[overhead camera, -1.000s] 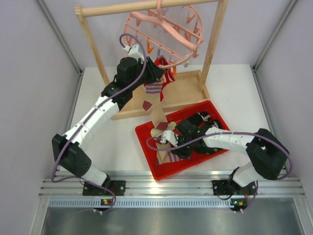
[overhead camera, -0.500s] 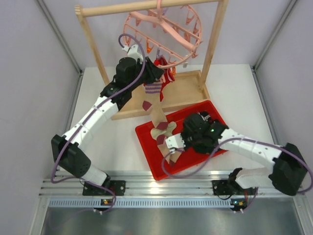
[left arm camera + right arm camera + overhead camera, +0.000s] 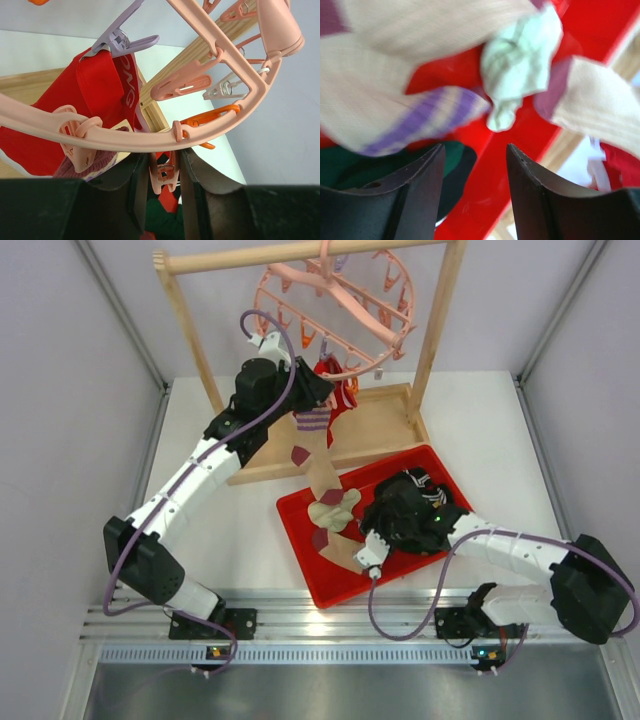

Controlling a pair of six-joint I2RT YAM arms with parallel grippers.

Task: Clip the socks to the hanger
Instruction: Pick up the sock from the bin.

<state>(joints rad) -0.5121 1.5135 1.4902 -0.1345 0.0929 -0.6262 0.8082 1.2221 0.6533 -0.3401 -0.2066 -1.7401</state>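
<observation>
My right gripper's fingers are short of the striped cuff (image 3: 420, 110), so closing now would miss the cuff. I should lower the gripper about 5 cm and move it about 2 cm back toward my base first, before any closing.
The pink hanger (image 3: 335, 295) hangs from the wooden rack. My left gripper (image 3: 312, 392) is up under its ring, shut on a pink peg (image 3: 165, 172) that sits between the fingers (image 3: 137, 187). A red sock (image 3: 100, 85) is clipped in a purple peg (image 3: 120, 40). A tan sock with purple patches (image 3: 318, 455) hangs from beside the left gripper down into the red tray (image 3: 330, 595). My right gripper (image 3: 475, 150) stands open and empty low over the tray. Below it lie a tan sock with a striped cuff (image 3: 420, 110), a cream sock (image 3: 520, 55) and a dark green sock (image 3: 350, 165).
The wooden rack (image 3: 190, 330) stands on a wooden base tray (image 3: 375, 425) at the back, right behind the red tray. Grey walls close in the table on both sides. More dark socks (image 3: 425, 485) lie at the red tray's right end.
The right jaws shut and then opened again, and the right wrist turned and shifted right over the tray. The socks in the tray shifted a little. The left arm held still.
</observation>
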